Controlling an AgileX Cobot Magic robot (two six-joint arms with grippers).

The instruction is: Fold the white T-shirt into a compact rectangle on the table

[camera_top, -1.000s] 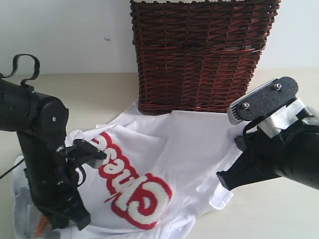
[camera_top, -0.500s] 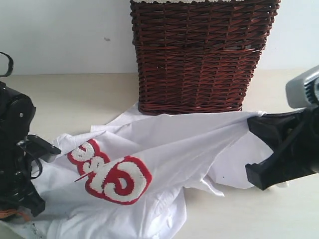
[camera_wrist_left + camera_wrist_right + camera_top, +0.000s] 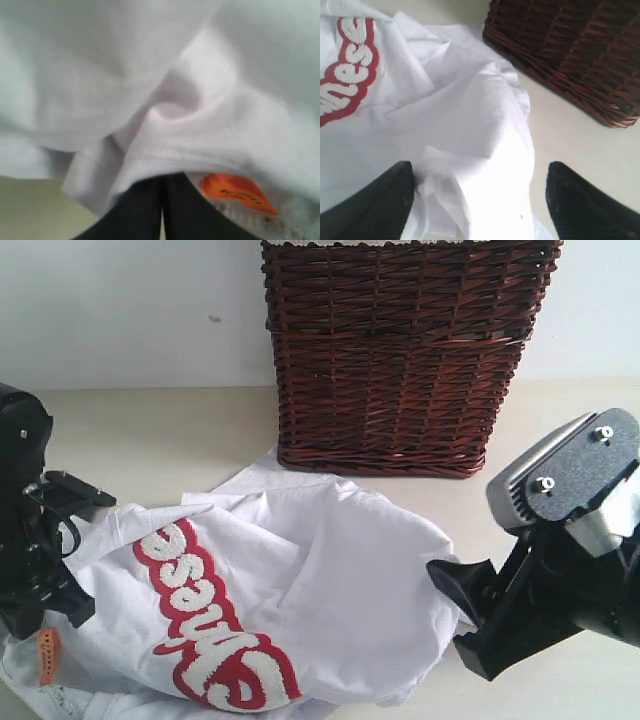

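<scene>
The T-shirt has a loose fold standing up at its edge, while its lettered front (image 3: 215, 625) lies spread. My right gripper will move away from that raised fold (image 3: 440, 598) next, off to the right.
The white T-shirt (image 3: 330, 590) lies rumpled on the table (image 3: 170, 435) in front of the basket, its red-outlined lettering (image 3: 215, 630) facing up on the left half. An orange neck tag (image 3: 47, 655) shows at its left edge. My left gripper (image 3: 55, 602) is shut on the shirt's hem beside that tag (image 3: 235, 192); in the left wrist view its fingers (image 3: 161, 177) meet under the fabric. My right gripper (image 3: 468, 620) stands open at the shirt's right edge. In the right wrist view its gripper (image 3: 479, 172) straddles a loose fold of shirt (image 3: 470, 125) without pinching it.
A tall dark brown wicker basket (image 3: 400, 350) stands at the back centre, its base touching the shirt's far edge, and it also shows in the right wrist view as the basket (image 3: 570, 45). Bare table (image 3: 570, 140) lies between the basket and my right gripper.
My right gripper has opened and let go of the shirt, whose stretched right side has slumped into a rounded heap. The lettering has turned and slid toward the front left.
</scene>
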